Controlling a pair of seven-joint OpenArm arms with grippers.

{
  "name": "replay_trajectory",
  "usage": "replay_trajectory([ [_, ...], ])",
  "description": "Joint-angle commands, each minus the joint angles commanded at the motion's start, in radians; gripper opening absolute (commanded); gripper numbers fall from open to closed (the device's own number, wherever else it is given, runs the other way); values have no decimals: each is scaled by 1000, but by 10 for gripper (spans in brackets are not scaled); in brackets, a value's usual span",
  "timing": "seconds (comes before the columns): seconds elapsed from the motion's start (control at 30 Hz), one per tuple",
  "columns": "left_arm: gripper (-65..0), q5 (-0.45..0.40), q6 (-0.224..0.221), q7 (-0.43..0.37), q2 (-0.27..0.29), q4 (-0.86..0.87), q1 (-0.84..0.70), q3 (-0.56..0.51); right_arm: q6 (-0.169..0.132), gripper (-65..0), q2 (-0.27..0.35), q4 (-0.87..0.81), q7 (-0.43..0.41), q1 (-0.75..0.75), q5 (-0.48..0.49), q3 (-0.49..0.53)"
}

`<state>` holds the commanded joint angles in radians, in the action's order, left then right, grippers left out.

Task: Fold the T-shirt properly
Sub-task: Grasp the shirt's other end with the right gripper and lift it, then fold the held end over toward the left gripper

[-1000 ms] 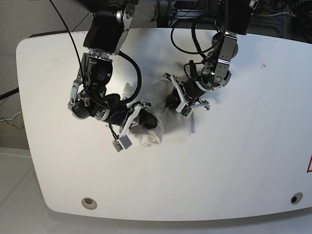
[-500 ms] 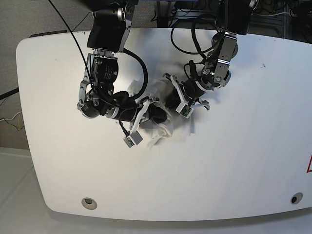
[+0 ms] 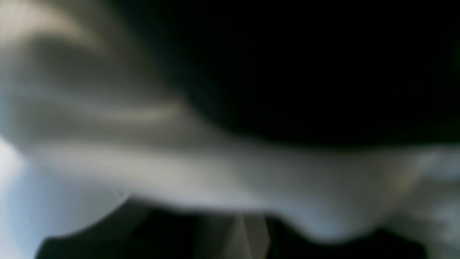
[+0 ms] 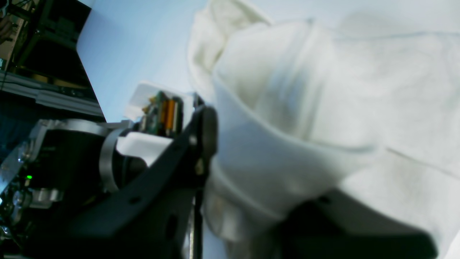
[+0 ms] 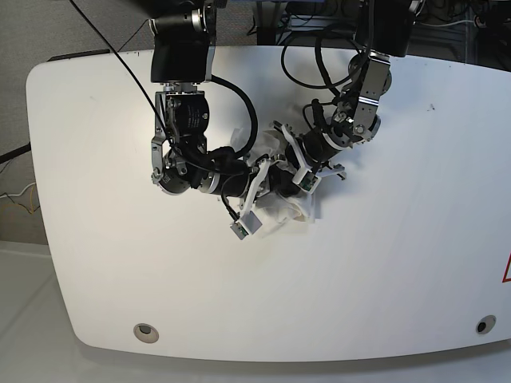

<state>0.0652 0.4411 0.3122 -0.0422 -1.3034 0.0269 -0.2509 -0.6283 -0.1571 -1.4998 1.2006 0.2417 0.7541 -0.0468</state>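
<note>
The T-shirt's fold (image 4: 267, 172) between my right gripper's fingers sits low against the T-shirt's flatter layers, so I need to open the gripper and let the T-shirt go.
The white T-shirt (image 5: 289, 211) lies bunched in a small heap at the middle of the table, squeezed between both grippers. My right gripper (image 5: 270, 187) reaches in from the left and is shut on a thick fold of the T-shirt (image 4: 323, 90); in the right wrist view the cloth fills the gap of the right gripper (image 4: 262, 176). My left gripper (image 5: 297, 177) is pressed into the heap from the upper right. The left wrist view is blurred, with the T-shirt (image 3: 215, 172) right against the lens, and its dark jaws show along the bottom edge. No print is visible.
The white table (image 5: 399, 263) spreads wide around the heap, with its rounded front edge below. The two wrists nearly touch; the left arm's camera board (image 4: 161, 115) sits beside my right fingers. Black cables (image 5: 239, 104) loop above the arms.
My right gripper has swept to the right across the table, dragging its fold of the T-shirt up against the left gripper. The left arm has hardly moved.
</note>
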Motion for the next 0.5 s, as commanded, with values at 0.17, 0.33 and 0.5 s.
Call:
replay_trajectory([
  [0.17,-620,0,0,0,0,-3,0,2,0,-650,0,0,0,2,-2,-5],
  [0.33,-518,3,0,0,0,-5,0,3,0,-650,0,0,0,2,-2,-5],
  [0.5,-393,5,0,0,0,-5,0,3,0,-611,0,0,0,0,-2,-5],
])
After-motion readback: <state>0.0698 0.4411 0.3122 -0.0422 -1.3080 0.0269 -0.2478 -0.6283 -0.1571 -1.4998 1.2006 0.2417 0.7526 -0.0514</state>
